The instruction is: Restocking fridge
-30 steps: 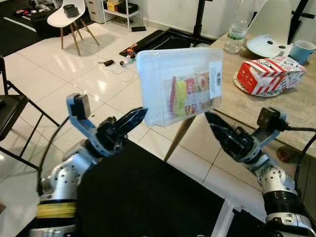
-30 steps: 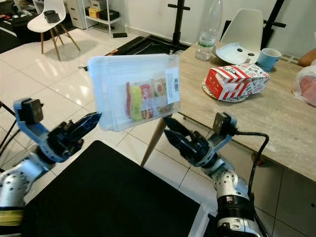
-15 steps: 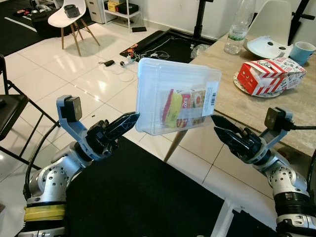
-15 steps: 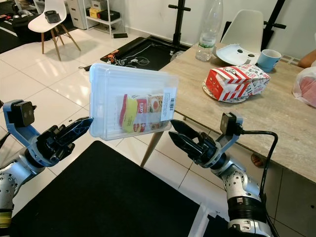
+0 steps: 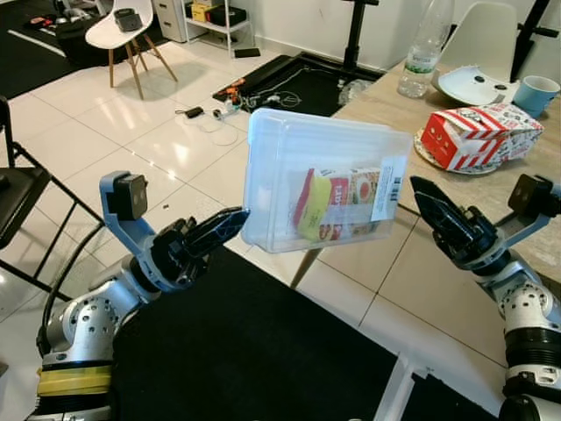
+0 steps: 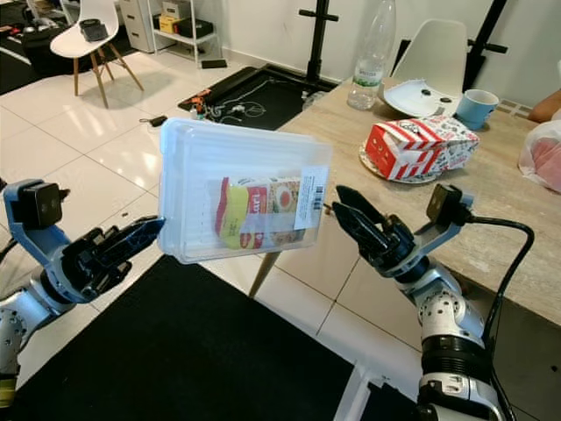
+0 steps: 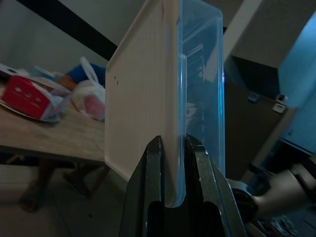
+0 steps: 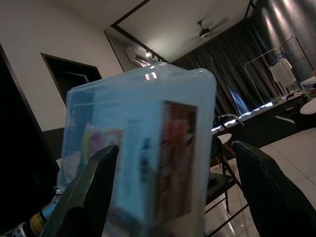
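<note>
The plastic container (image 5: 324, 189) has to go to the fridge, so my right gripper will grab it next by its labelled end (image 5: 388, 189).
A clear plastic container (image 5: 324, 189) with colourful food packets (image 5: 337, 203) inside hangs in the air in front of me, standing on its long edge. My left gripper (image 5: 235, 221) is shut on its lower left rim; the left wrist view shows both black fingers (image 7: 155, 168) pinching the lid edge (image 7: 174, 123). My right gripper (image 5: 425, 197) is open just off the container's right end, beside the barcode label. In the right wrist view the container (image 8: 143, 148) sits between the widely spread fingers (image 8: 94, 187).
A wooden table (image 5: 421, 167) at right carries a red-and-white food box (image 5: 478, 132), a water bottle (image 5: 419, 53), a white plate and a blue cup (image 5: 535, 88). A black mat (image 5: 245, 351) lies below. A black frame (image 5: 17, 202) stands at left, a white chair (image 5: 123, 31) far back.
My right gripper has risen from under the container to its right end. The container has swung a little to the right, still pinched by the left gripper, which dropped slightly.
</note>
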Robot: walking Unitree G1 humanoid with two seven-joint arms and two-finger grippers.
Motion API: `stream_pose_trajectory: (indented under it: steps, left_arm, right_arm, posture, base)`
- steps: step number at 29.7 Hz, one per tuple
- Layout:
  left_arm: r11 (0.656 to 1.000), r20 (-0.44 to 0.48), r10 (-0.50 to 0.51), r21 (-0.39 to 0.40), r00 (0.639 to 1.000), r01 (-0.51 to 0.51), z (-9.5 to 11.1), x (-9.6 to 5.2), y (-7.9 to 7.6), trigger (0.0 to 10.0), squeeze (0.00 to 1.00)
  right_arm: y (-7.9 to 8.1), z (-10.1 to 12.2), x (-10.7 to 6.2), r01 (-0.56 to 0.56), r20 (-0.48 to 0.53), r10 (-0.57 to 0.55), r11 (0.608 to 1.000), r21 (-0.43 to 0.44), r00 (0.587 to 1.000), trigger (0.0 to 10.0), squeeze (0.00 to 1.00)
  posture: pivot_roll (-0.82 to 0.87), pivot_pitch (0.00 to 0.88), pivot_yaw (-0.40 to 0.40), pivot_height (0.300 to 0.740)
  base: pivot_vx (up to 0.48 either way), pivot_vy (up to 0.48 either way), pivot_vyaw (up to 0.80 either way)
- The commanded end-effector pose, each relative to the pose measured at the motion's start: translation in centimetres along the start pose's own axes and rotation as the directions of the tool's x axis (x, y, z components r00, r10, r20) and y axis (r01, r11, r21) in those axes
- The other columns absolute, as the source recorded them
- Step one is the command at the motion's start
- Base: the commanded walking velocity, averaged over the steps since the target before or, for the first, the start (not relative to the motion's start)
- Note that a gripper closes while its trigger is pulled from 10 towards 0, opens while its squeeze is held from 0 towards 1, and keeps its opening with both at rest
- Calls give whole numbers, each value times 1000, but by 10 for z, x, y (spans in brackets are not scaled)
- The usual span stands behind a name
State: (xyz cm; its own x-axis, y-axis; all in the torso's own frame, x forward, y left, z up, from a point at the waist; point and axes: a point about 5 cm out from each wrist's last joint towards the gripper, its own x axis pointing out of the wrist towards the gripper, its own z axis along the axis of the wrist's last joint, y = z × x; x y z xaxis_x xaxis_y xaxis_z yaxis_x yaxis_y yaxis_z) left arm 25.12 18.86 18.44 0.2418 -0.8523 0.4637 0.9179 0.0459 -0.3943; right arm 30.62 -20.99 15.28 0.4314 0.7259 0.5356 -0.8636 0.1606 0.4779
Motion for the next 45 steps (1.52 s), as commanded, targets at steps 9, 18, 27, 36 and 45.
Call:
stream_pose_trajectory:
  steps: [9, 18, 27, 36, 45]
  left_arm:
    - [997, -20, -72, 13, 997, 72, 5, 6, -9, 10000, 0]
    - [992, -42, -127, 0, 991, 127, 4, 9, -16, 10000, 0]
    - [991, -56, -130, -3, 990, 130, 6, 8, -17, 10000, 0]
    - [990, -70, -144, -17, 987, 143, 6, 7, -18, 10000, 0]
    - [987, -95, -161, -33, 982, 158, 9, 5, -19, 10000, 0]
  right_arm:
    - [-3, 2, 2, 7, -57, -7, 1000, -12, 998, 10000, 1000]
    - [-4, 12, -4, 8, -99, -9, 1000, -11, 995, 10000, 1000]
    - [0, 21, -10, -45, -115, 50, 998, 43, 992, 10000, 1000]
    - [6, 20, -9, -116, -206, 141, 985, 129, 968, 10000, 1000]
    - [14, 16, -5, -142, -277, 191, 972, 187, 942, 10000, 1000]
  posture:
    - [-30, 0, -32, 740]
    - [-31, 0, -33, 740]
    - [-32, 0, -33, 740]
    - [-31, 0, -33, 740]
    - [-31, 0, -34, 740]
  base:
    - [0, 0, 0]
    - [0, 0, 0]
    - [0, 0, 0]
    - [0, 0, 0]
    - [0, 0, 0]
